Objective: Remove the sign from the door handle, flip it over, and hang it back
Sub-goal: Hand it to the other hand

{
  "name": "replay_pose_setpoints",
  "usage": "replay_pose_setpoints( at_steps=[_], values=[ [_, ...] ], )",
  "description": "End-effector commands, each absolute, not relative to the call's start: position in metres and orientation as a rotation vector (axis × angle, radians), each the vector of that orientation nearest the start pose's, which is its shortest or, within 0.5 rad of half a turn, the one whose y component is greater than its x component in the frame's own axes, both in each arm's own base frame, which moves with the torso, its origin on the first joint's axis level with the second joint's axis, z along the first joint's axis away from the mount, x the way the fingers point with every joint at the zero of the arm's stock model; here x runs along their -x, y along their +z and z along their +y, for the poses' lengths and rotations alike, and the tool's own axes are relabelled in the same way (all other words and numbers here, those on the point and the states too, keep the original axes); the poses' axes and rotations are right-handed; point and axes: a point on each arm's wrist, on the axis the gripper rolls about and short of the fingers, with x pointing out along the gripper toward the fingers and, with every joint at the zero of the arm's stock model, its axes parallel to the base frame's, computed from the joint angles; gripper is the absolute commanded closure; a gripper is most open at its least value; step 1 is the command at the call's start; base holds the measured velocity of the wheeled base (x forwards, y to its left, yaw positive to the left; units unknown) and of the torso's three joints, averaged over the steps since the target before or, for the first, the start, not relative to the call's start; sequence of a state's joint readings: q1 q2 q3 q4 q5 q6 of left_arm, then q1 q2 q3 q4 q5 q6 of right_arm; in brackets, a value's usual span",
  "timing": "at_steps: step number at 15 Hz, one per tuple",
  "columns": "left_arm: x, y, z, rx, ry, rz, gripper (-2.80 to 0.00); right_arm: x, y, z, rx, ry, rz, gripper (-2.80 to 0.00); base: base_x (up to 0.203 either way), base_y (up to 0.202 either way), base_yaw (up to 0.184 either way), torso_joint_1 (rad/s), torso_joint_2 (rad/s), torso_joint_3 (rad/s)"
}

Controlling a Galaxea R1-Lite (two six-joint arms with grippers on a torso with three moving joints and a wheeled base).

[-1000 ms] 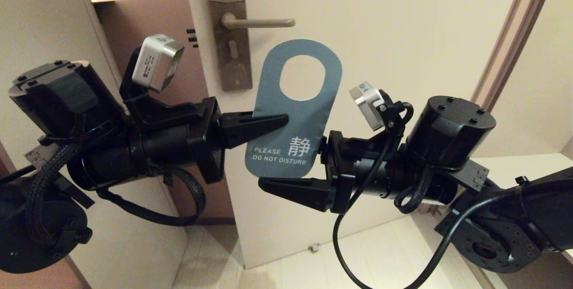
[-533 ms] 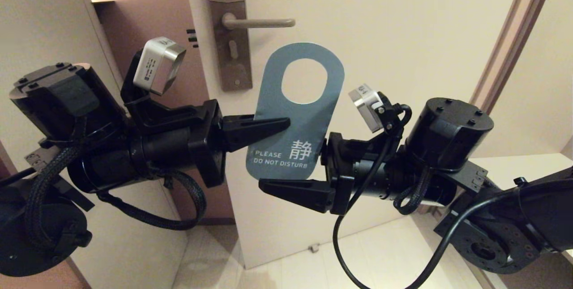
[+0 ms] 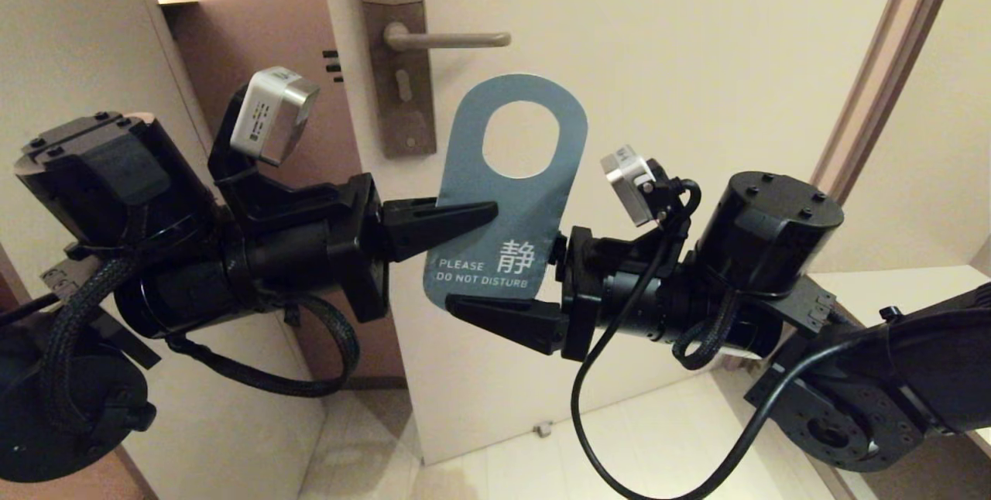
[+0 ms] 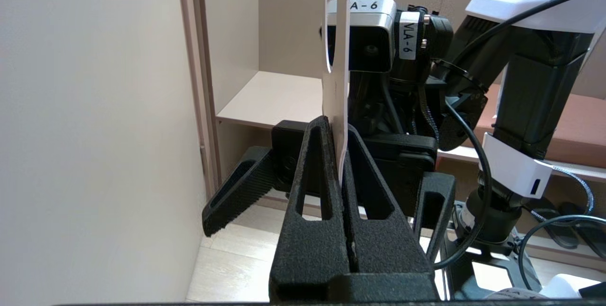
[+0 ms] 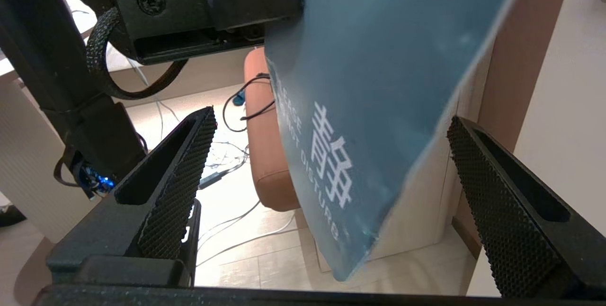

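Observation:
My right gripper grabs the sign by its printed end [image 3: 513, 258] next, leaving the sign's large hole free to hang on the door handle [image 3: 449, 39].
The sign [image 3: 538, 210] hangs in the air in front of the door, below and to the right of the door handle [image 3: 449, 39], with its blue-grey "PLEASE DO NOT DISTURB" side facing me. My left gripper [image 3: 484, 214] is shut on its left edge. From the left wrist the sign [image 4: 337, 59] is edge-on, pinched between the left gripper's [image 4: 342, 130] fingertips. My right gripper [image 3: 480, 283] stands wide open around the sign's lower part, one finger [image 3: 499, 318] in front and the other hidden behind the card. In the right wrist view the sign [image 5: 378, 83] hangs between the right gripper's [image 5: 331, 117] spread fingers, touching neither.
The handle sits on a tall metal plate [image 3: 395, 97] on the cream door [image 3: 697, 59]. A white cabinet [image 3: 85, 43] stands at the left and the door frame [image 3: 882, 66] at the right. A brown seat [image 5: 265, 154] and loose cables [image 5: 222, 230] lie on the floor behind.
The right gripper has shifted only a little, and its front finger now overlaps the sign's bottom edge in my view without touching it. The sign has barely moved. The left gripper's hold is unchanged.

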State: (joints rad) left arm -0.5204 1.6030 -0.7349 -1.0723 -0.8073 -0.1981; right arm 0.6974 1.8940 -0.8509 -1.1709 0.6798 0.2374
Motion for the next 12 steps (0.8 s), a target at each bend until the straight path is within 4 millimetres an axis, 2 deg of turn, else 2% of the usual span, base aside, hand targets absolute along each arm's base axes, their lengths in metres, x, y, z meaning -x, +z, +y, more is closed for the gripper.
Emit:
replay_pose_setpoints(
  at_steps=[1, 12],
  values=[
    [-0.2283, 0.2356, -0.1500, 0.135, -1.346, -0.092, 0.00, -0.2556, 0.1845, 0.2330, -0.201, 1.390, 0.019, -2.80, 0.000, 0.000, 0.000, 0.000, 0.00, 0.000],
    [-0.2283, 0.2374, -0.1487, 0.137, -1.325, -0.101, 0.00, -0.2538, 0.1895, 0.2314, -0.227, 1.393, 0.020, -2.80, 0.000, 0.000, 0.000, 0.000, 0.00, 0.000]
  ],
)
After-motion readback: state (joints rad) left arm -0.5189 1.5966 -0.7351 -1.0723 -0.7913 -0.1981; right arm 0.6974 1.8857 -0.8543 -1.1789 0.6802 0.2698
